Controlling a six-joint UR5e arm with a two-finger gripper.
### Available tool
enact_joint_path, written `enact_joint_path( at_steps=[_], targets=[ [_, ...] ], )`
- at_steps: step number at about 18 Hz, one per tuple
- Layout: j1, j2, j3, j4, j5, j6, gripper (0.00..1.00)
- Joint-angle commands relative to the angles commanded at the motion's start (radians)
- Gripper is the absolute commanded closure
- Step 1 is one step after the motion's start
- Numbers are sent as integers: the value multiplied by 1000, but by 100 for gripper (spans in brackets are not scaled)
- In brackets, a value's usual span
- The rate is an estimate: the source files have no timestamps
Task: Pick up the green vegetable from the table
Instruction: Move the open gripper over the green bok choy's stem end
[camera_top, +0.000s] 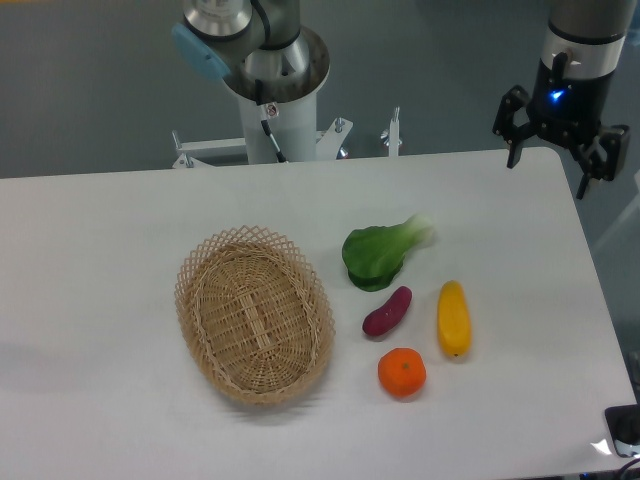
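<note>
I should next grab the green vegetable by its pale stalk end (419, 230) with my gripper to pick it up.
The green vegetable (380, 254) lies on the white table (100, 260) right of centre, its dark leaves toward the front and its pale stalk end pointing back right. My gripper (549, 158) hangs high over the table's far right corner, well away from the vegetable, fingers spread open with nothing between them.
A woven wicker basket (254, 312) sits left of the vegetable. A small purple eggplant (387, 311), a yellow oblong vegetable (453, 318) and an orange (402, 372) lie just in front of it. The robot base (275, 80) stands behind the table's back edge.
</note>
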Motion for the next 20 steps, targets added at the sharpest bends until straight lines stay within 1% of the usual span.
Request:
enact_joint_path(
  at_steps=[1,4,8,11,13,15,18,20],
  targets=[
    [-2,2,-12,3,-3,0,0],
    [-2,0,-9,0,-12,2,0],
    [-6,2,-31,0,-12,-12,0],
    [-21,8,-84,8,-8,-14,0],
    [-25,8,-97,2,-9,-14,0],
    [-57,3,-110,0,-3,-14,0],
    [-63,11,-184,8,-2,-3,0],
    [-64,5,-213,2,2,-2,0]
  ],
)
